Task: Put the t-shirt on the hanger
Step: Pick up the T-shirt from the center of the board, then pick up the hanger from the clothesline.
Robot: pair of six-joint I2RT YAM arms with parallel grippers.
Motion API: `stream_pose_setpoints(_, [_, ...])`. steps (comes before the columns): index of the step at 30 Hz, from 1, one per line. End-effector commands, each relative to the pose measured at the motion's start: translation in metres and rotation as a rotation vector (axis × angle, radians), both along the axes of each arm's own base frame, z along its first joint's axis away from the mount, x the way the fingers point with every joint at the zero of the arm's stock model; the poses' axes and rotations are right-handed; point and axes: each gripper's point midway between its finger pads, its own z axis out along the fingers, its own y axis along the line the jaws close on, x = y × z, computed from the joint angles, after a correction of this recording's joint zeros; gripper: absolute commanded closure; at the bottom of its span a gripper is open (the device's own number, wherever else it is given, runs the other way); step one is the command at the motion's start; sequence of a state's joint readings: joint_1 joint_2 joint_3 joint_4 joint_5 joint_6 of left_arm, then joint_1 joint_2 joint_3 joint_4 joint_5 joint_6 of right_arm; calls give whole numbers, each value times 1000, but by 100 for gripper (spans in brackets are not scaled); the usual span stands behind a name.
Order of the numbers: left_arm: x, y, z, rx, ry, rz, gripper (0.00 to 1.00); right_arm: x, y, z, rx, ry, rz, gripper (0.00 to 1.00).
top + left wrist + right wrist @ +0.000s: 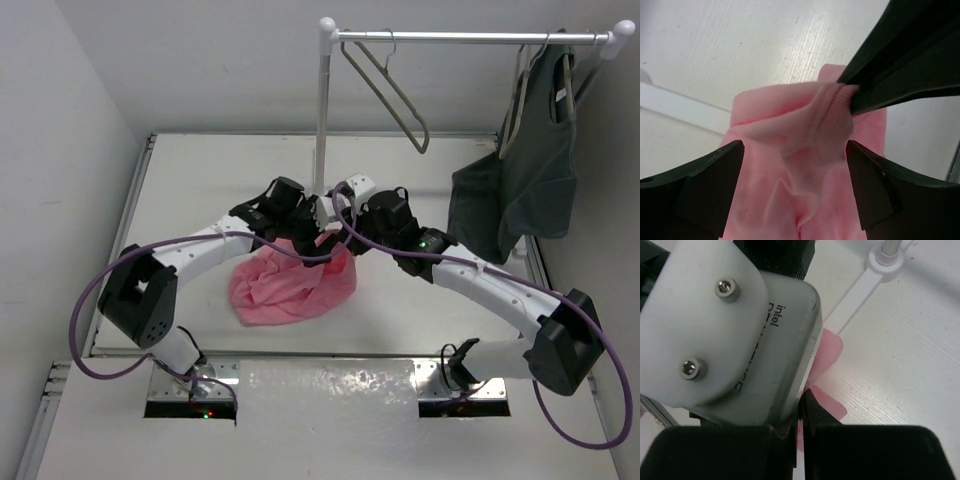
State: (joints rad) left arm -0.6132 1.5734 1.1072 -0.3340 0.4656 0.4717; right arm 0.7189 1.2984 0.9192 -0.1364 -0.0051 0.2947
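Observation:
I should next use my left gripper to grab the salmon-pink t-shirt's [285, 290] ribbed collar edge [328, 239], so the neck opening stays free and the hanger can go in.
The salmon-pink t-shirt [285, 290] lies bunched on the table's middle, its top edge lifted. My right gripper [335, 225] is shut on the ribbed collar. In the right wrist view the gripper [801, 405] pinches a thin pink fold [830, 352]. In the left wrist view the right gripper's dark fingers [900, 65] clamp the collar at upper right. My left gripper [305, 232] is open, and its gripper [795, 150] straddles the hanging fabric [790, 130] without closing on it. The taupe hanger [395, 90] hangs empty on the rail.
A white rail [470, 38] on a post [322, 110] stands at the table's back. A dark grey-green garment [525, 180] hangs at its right end. The left wrist's white camera housing [725, 325] fills much of the right wrist view.

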Motion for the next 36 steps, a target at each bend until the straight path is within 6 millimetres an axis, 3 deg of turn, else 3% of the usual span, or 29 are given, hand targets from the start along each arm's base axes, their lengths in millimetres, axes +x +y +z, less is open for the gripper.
stream_pose_setpoints(1, [4,-23,24,-94,-12,-16,20,4,-3,15,35,-34,-35,100])
stream_pose_setpoints(4, [8,-27,31,-113,-12,1,20,7,-5,13,18,-31,-54,100])
stream_pose_setpoints(6, [16,-24,25,-99,-8,61,28,5,-1,15,26,-30,-32,100])
stream_pose_setpoints(7, [22,-20,13,-62,-2,101,50,5,0,17,30,-31,-24,100])
stream_pose_setpoints(9, [24,-16,4,-18,19,108,71,4,-1,20,31,-34,-27,100])
stream_pose_setpoints(10, [26,-14,-2,9,29,117,97,1,-5,18,21,-24,-32,100])
stream_pose_setpoints(12, [24,-3,-6,46,26,135,100,0,-19,8,-31,-5,-76,98])
stream_pose_setpoints(13, [19,5,-13,65,28,136,100,-3,-24,3,-61,5,-79,85])
stream_pose_setpoints(16, [19,22,-13,88,17,199,100,-16,-46,-14,-206,40,-51,31])
stream_pose_setpoints(19, [18,40,-14,106,48,262,100,-32,-68,-19,-283,72,-60,20])
stream_pose_setpoints(22, [17,59,-14,108,69,309,100,-45,-75,8,-259,24,-17,13])
stream_pose_setpoints(23, [18,63,-13,107,69,320,100,-48,-74,30,-218,-18,2,12])
stream_pose_setpoints(25, [20,72,-15,117,70,337,100,-59,-67,50,-182,-36,80,12])
stream_pose_setpoints(26, [21,75,-17,125,73,345,100,-57,-61,81,-149,-99,113,12])
stream_pose_setpoints(28, [25,80,-20,132,82,360,100,-60,-54,107,-130,-115,164,15])
stream_pose_setpoints(29, [27,81,-24,137,90,367,100,-53,-52,150,-88,-192,149,26])
stream_pose_setpoints(31, [31,83,-24,137,91,376,100,-40,-47,175,-110,-231,145,39])
stream_pose_setpoints(32, [33,83,-24,134,84,376,100,-34,-48,220,-72,-316,118,40])
stream_pose_setpoints(33, [35,83,-24,134,75,375,100,-20,-42,226,-81,-322,93,38])
stream_pose_setpoints(34, [38,81,-23,127,63,376,100,-8,-47,245,-108,-390,54,34])
stream_pose_setpoints(35, [40,82,-23,126,58,381,100,-3,-50,280,-76,-467,19,31])
stream_pose_setpoints(36, [42,81,-22,125,52,381,100,6,-49,296,-57,-506,-18,24])
